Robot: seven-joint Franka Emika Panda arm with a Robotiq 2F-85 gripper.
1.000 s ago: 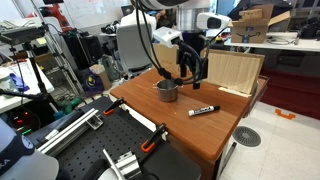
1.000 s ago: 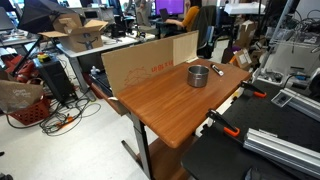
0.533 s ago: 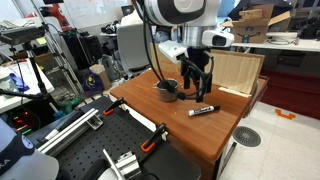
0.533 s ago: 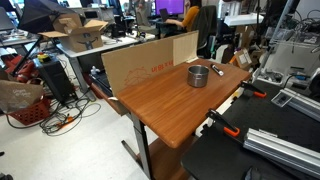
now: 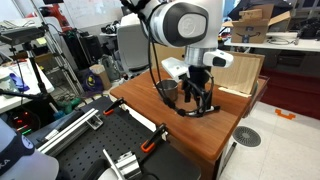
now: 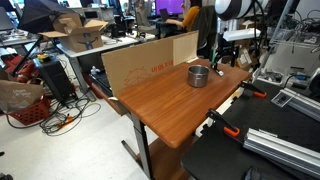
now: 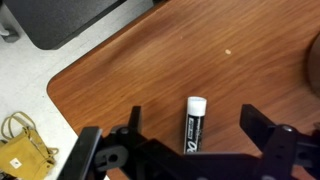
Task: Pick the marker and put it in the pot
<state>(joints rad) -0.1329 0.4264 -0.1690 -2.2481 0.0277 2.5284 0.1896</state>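
Observation:
My fingers are above the marker (image 7: 194, 122) in the wrist view, so it is too early to close. My gripper moves down next, then closes on the marker.
The marker (image 7: 194, 122), black with a white cap end, lies flat on the wooden table (image 7: 130, 60) in the wrist view, between my open fingers. My gripper (image 7: 190, 114) is open and empty, straddling the marker from above. In an exterior view the gripper (image 5: 197, 101) hangs low over the table just beside the shiny metal pot (image 5: 167, 90), and it hides the marker there. The pot (image 6: 199, 75) also shows in an exterior view, with the gripper (image 6: 222, 63) close beside it.
A large cardboard sheet (image 5: 236, 72) stands on the table behind the pot and also shows in an exterior view (image 6: 150, 62). The rounded table corner (image 7: 60, 90) is near the marker. An orange clamp (image 5: 150, 146) sits at the table's front edge.
The arm has moved from beside the pot over to the marker and come down, so the open fingers now straddle it. The marker and pot have not moved.

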